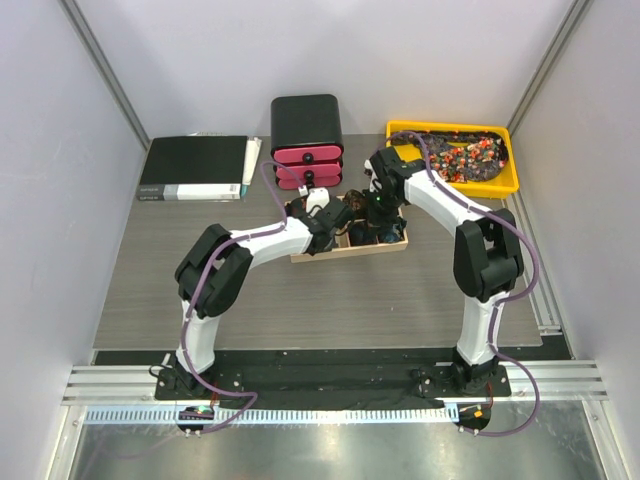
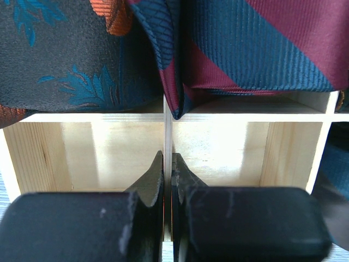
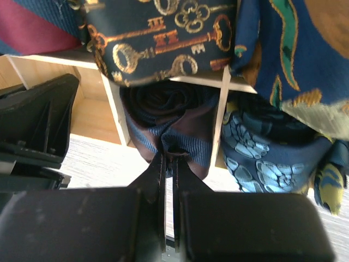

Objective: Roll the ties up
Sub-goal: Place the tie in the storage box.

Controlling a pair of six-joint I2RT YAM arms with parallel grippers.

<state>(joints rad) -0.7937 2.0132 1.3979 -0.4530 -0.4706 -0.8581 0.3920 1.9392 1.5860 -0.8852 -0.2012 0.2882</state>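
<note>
The navy-maroon striped rolled tie [image 2: 262, 43] is between two dividers and would stay in its section of the box, so my right gripper should release.
A wooden compartment box [image 1: 340, 252] in the middle of the table holds several rolled ties. My left gripper [image 1: 330, 222] is at the box's left part, shut [image 2: 168, 159] on a thin wooden divider [image 2: 168, 131], with two bare compartments on either side. Beyond them lie a dark tie with teal leaves [image 2: 65, 54] and a navy-maroon striped tie [image 2: 262, 43]. My right gripper [image 1: 378, 215] is shut [image 3: 169, 157] on a fold of a navy-maroon striped rolled tie [image 3: 169, 117] sitting in a compartment. A key-patterned tie [image 3: 163, 38] and a blue pebble-patterned tie [image 3: 262, 158] are its neighbours.
A yellow tray [image 1: 400, 130] at the back right holds a heap of loose patterned ties [image 1: 465, 155]. A red and black case [image 1: 307, 140] stands behind the box. A black folder [image 1: 195, 167] lies at the back left.
</note>
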